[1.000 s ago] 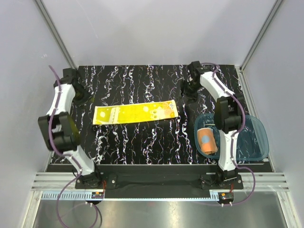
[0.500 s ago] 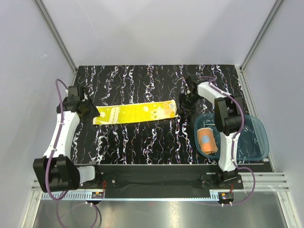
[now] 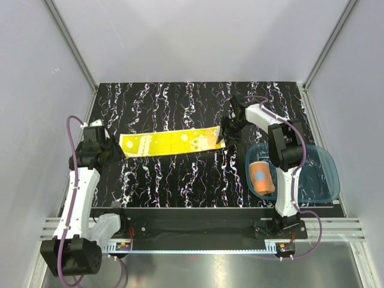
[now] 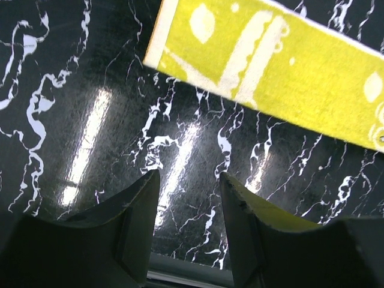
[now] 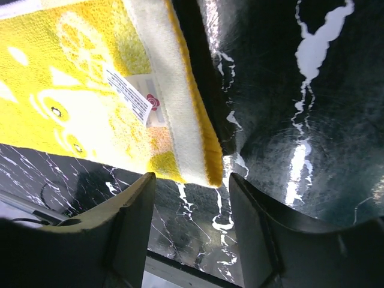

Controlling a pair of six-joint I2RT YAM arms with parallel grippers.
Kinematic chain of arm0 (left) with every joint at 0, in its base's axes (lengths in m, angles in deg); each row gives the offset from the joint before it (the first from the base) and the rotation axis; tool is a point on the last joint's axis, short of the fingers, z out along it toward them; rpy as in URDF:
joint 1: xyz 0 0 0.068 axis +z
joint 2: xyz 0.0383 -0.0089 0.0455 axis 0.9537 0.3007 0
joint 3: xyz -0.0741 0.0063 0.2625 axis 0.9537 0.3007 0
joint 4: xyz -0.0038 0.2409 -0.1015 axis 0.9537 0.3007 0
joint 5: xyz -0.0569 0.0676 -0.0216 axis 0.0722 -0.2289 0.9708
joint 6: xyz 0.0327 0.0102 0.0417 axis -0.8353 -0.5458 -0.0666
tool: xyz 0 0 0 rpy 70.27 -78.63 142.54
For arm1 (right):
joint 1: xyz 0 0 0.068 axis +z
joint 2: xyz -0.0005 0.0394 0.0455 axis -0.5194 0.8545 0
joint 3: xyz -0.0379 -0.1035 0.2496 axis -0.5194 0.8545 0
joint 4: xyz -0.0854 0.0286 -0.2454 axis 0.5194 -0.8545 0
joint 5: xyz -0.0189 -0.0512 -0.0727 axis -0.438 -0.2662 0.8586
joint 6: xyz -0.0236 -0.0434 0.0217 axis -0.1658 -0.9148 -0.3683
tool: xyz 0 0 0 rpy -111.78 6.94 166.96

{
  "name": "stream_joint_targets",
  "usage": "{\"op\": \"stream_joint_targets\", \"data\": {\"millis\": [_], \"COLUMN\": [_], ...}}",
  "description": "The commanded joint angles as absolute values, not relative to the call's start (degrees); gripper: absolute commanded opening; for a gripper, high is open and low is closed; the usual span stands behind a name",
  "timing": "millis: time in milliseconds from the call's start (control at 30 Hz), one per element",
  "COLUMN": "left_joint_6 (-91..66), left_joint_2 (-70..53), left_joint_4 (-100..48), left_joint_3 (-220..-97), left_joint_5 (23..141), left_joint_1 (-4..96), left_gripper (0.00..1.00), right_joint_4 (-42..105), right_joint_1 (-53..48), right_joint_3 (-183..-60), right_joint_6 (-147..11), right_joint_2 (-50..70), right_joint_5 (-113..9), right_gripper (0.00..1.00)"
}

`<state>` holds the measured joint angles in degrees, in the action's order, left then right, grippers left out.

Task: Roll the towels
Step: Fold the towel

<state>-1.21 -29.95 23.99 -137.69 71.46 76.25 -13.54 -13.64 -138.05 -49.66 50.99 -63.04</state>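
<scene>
I need to grip the yellow towel with my right gripper next, by its folded corner at the towel's end, to fold that end over for rolling.
The yellow towel lies flat as a long strip on the black marbled table. The orange dotted towel sits rolled up inside the blue tray. My left gripper hovers just off the strip's left end, open and empty; in the left wrist view the towel's end lies ahead of the left gripper. My right gripper is at the strip's right end, open. In the right wrist view the towel's folded corner hangs just ahead of the gap of the right gripper.
The translucent blue tray stands at the front right, beside the right arm's base. A metal rail runs along the table's near edge. Grey walls enclose the back and both sides.
Both arms have swung in from the back corners: the left gripper came over to the yellow towel's left end, the right gripper to its right end. The towel has not moved.
</scene>
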Motion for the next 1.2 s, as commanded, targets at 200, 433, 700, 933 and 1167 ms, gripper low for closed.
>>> {"op": "stream_joint_targets", "data": {"millis": [200, 433, 700, 933, 1167], "left_joint_6": [-1.9, -2.1, -1.8, -1.8, -1.7], "left_joint_2": [-31.4, -31.8, -32.7, -33.5, -34.0], "left_joint_4": [19.6, 19.3, 19.2, 19.1, 19.0], "left_joint_3": [-135.7, -135.5, -135.2, -135.1, -135.0], "left_joint_5": [72.0, 72.8, 72.6, 72.8, 72.8], "left_joint_1": [75.9, 75.9, 75.3, 74.8, 74.5], "left_gripper": [0.49, 0.49, 0.49, 0.48, 0.48], "right_joint_4": [-10.9, -11.7, -15.6, -18.2, -21.9], "right_joint_1": [-12.0, -12.0, -12.0, -12.2, -12.4], "right_joint_3": [-135.8, -135.5, -135.6, -134.7, -136.5], "right_joint_6": [-47.8, -48.7, -50.8, -51.6, -52.3], "right_joint_2": [52.3, 52.9, 50.6, 47.3, 45.2], "right_joint_5": [-61.9, -60.0, -53.8, -47.5, -40.9], "right_gripper": [0.47, 0.14, 0.0, 0.0, 0.0]}}
